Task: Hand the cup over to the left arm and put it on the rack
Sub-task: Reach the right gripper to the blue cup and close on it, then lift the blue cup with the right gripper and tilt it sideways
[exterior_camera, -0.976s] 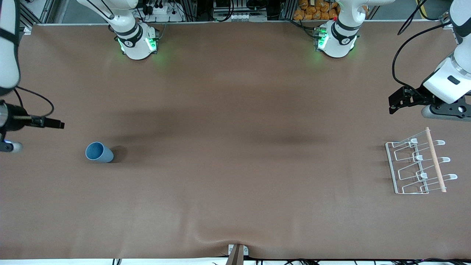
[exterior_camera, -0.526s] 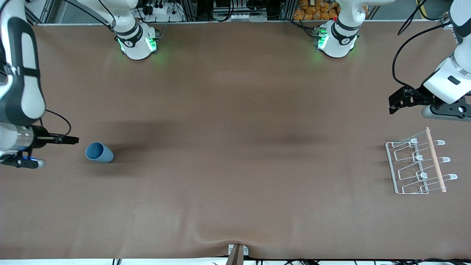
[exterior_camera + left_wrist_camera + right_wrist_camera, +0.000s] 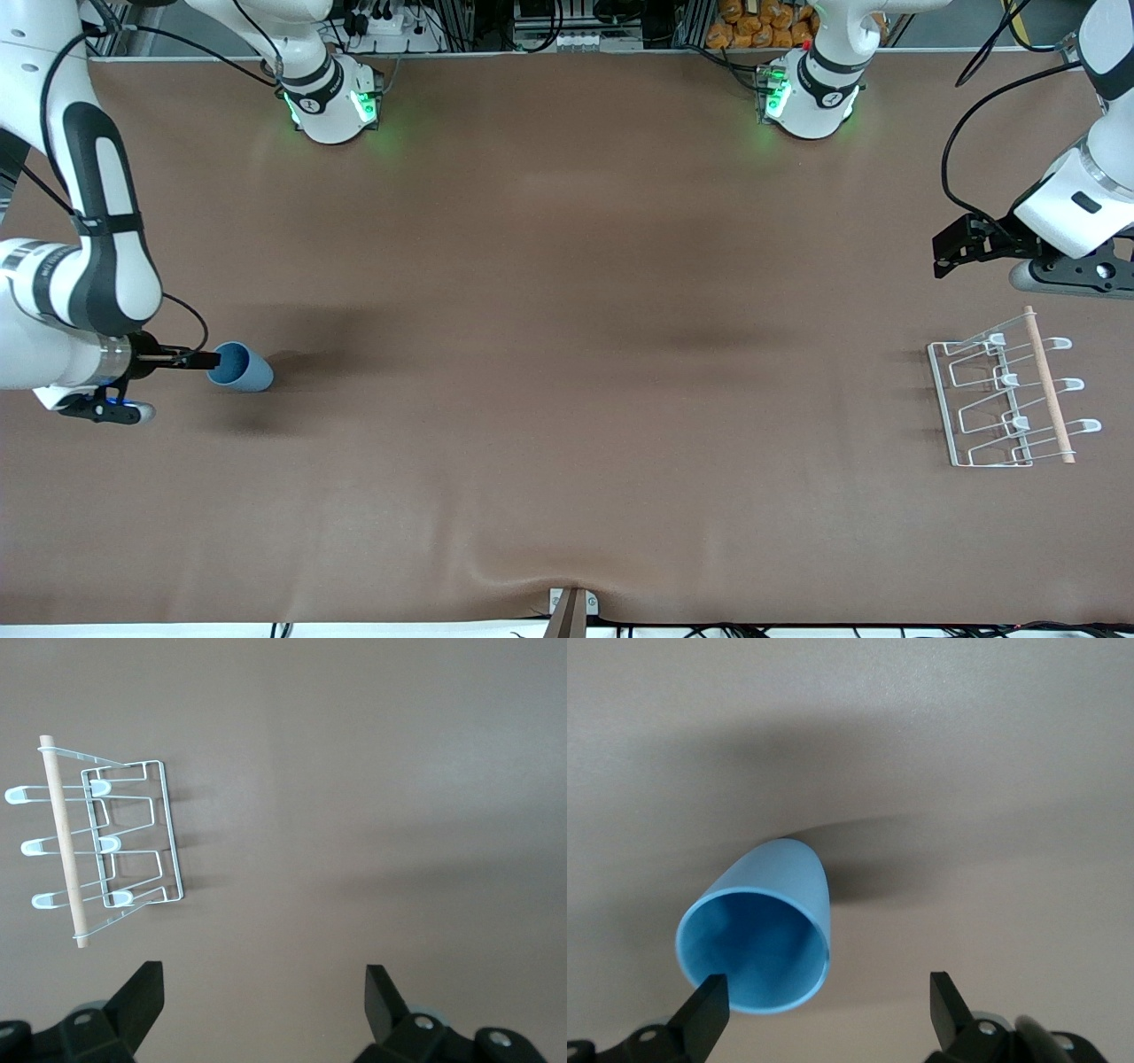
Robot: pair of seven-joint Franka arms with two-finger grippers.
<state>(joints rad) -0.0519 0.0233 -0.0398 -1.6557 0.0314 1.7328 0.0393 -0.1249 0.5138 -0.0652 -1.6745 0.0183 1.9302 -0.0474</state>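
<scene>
My right gripper's fingers stop short of the cup's side in the right wrist view. It needs to move down about 5 cm to the cup's side at the rim before it closes there.
The light-blue cup [image 3: 241, 368] stands upright on the brown table, toward the right arm's end, its mouth facing up. My right gripper [image 3: 211, 360] is low at the cup's mouth. In the right wrist view it [image 3: 828, 992] stands open, with the cup's [image 3: 757, 930] rim close to one fingertip [image 3: 709, 992] and nothing gripped. The white wire rack [image 3: 1049, 385] with its wooden dowel sits toward the left arm's end. My left gripper [image 3: 944, 252] hangs open beside the rack; its wrist view shows the rack [image 3: 64, 850] and bare table between the open fingers of the left gripper [image 3: 263, 979].
Both arm bases [image 3: 332, 106] [image 3: 811, 97] stand along the table's edge farthest from the front camera. A small bracket [image 3: 571, 607] sits at the edge nearest that camera. A wide stretch of brown mat lies between cup and rack.
My right arm has swung in from the table's end and brought its open gripper down to the cup's mouth. The left gripper has shifted only slightly. Cup and rack have not moved.
</scene>
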